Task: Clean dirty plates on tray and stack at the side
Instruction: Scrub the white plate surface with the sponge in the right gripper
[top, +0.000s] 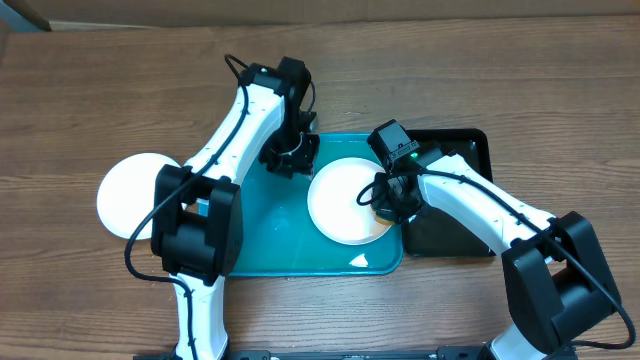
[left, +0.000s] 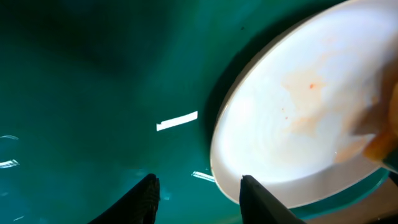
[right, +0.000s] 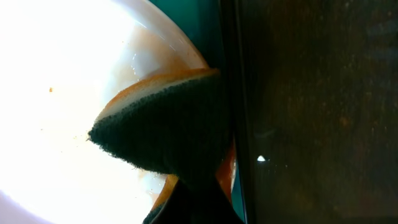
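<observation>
The left gripper will next grab the plate's rim across from the sponge (right: 168, 124) to clean and stack the plate, and the smeared side of the plate will stay open.
A pale round plate (top: 340, 200) lies on the right half of the teal tray (top: 270, 240). It has faint orange smears, seen in the left wrist view (left: 311, 99) and the right wrist view (right: 62, 93). My right gripper (top: 388, 200) is shut on a sponge (right: 168, 124) with a dark scouring face, pressed on the plate's right rim. My left gripper (top: 290, 158) hangs open and empty over the tray's far edge (left: 93, 93), its jaws (left: 199, 190) just left of the plate. A white plate (top: 125, 195) lies on the table left of the tray, partly hidden by my left arm. No third plate shows.
A narrow black tray (top: 460, 230) sits against the teal tray's right side, also in the right wrist view (right: 311, 93). The wooden table (top: 80, 90) surrounds both trays.
</observation>
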